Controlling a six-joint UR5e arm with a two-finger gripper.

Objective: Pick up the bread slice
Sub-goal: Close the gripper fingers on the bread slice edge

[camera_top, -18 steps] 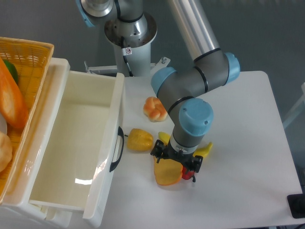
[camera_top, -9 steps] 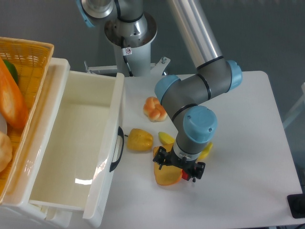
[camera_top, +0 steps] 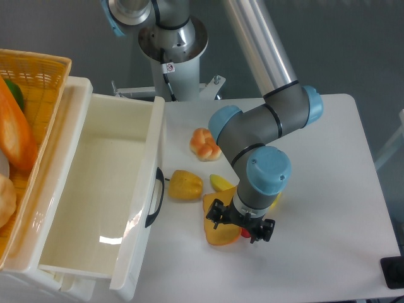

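Note:
My gripper takes hold of the bread slice (camera_top: 218, 231) by its darker rim (camera_top: 237, 240) next, to pick it up.
The bread slice (camera_top: 218, 231) lies flat on the white table, pale orange with a darker rim, its rounded end toward the front. Its right part is hidden under my gripper (camera_top: 240, 225). The gripper points straight down over the slice's right edge. Its black fingers (camera_top: 217, 213) stand spread on either side, so it looks open and holds nothing. A small red thing (camera_top: 245, 233) shows just under the gripper.
A yellow pepper (camera_top: 185, 185) lies left of the slice, a curved banana (camera_top: 221, 183) behind it and a knotted bread roll (camera_top: 203, 142) farther back. An open white drawer (camera_top: 158, 145) stands on the left, with a yellow basket (camera_top: 38, 69) of toy food beyond it.
The wrist and gripper have shifted toward the table's front and slightly right, over the slice. The slice has not moved.

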